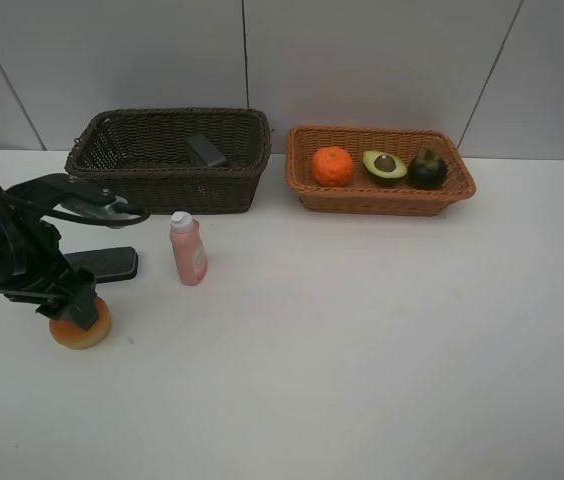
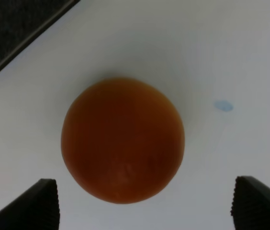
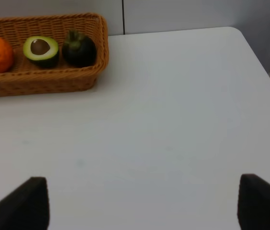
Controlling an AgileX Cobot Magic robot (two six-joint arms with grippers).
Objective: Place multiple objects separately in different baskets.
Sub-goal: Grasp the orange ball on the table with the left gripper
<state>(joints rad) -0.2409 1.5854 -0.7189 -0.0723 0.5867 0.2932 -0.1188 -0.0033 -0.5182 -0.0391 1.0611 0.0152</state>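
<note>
My left fingers would miss the orange ball [image 1: 80, 327] beyond them; they should first move down about 4 cm, then close on it.
The orange ball [image 1: 80, 327] lies on the white table at the front left. My left gripper [image 1: 75, 308] hangs right over it, open, with a fingertip on each side of the ball [image 2: 122, 139] in the left wrist view. The black block [image 1: 102, 263] lies beside it and the pink bottle [image 1: 188, 250] stands upright. The dark basket [image 1: 142, 180] holds the eraser block [image 1: 205, 150]. The light basket [image 1: 380, 200] holds the orange [image 1: 332, 166], avocado [image 1: 385, 165] and mangosteen [image 1: 427, 168]. My right gripper [image 3: 142, 203] is open and empty over bare table. The marker is out of view.
A grey panelled wall stands right behind both baskets. The table's right edge [image 3: 262, 62] shows in the right wrist view. A small blue spot [image 2: 223, 106] marks the table near the ball. The black block's edge [image 2: 15, 28] lies close to my left gripper.
</note>
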